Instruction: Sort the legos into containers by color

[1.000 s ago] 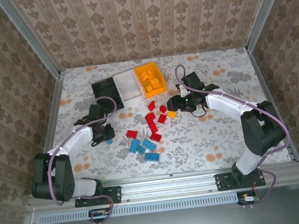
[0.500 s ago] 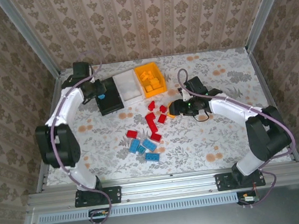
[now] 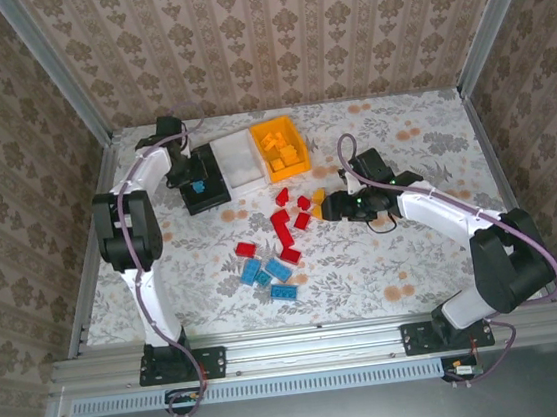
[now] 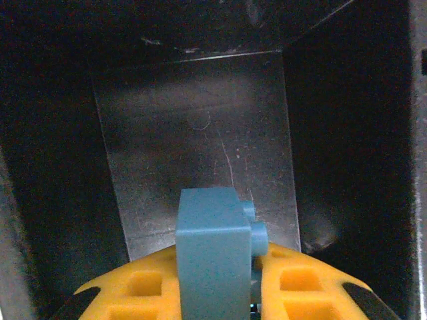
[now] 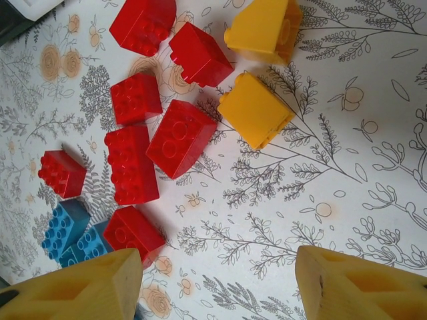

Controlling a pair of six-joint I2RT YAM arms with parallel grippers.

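The light blue lego is above the black container's (image 3: 206,192) bottom and would come to rest in the container, so the left gripper needs to open now.
My left gripper (image 3: 193,181) hangs over the black container (image 3: 206,192), shut on a light blue lego (image 4: 213,243) that sticks out past its yellow fingers (image 4: 293,287) above the bin's bare floor (image 4: 193,127). My right gripper (image 3: 332,205) stands open low over the table with nothing between its fingers (image 5: 73,287). Just ahead of it lie two orange-yellow legos (image 5: 255,110) and several red legos (image 5: 180,137). Blue legos (image 3: 266,273) lie nearer the front. The white container (image 3: 240,162) sits beside the orange-yellow container (image 3: 298,165), which holds several yellow legos.
The three bins stand in a row at the back left of the flowered table (image 3: 415,253). Patterned walls and metal rails close in the sides. The right arm's cable (image 3: 337,151) loops above its wrist.
My left arm has swung from the table's left side up to the black container, carrying the blue lego. My right gripper has slid a little nearer the front, beside the yellow legos.
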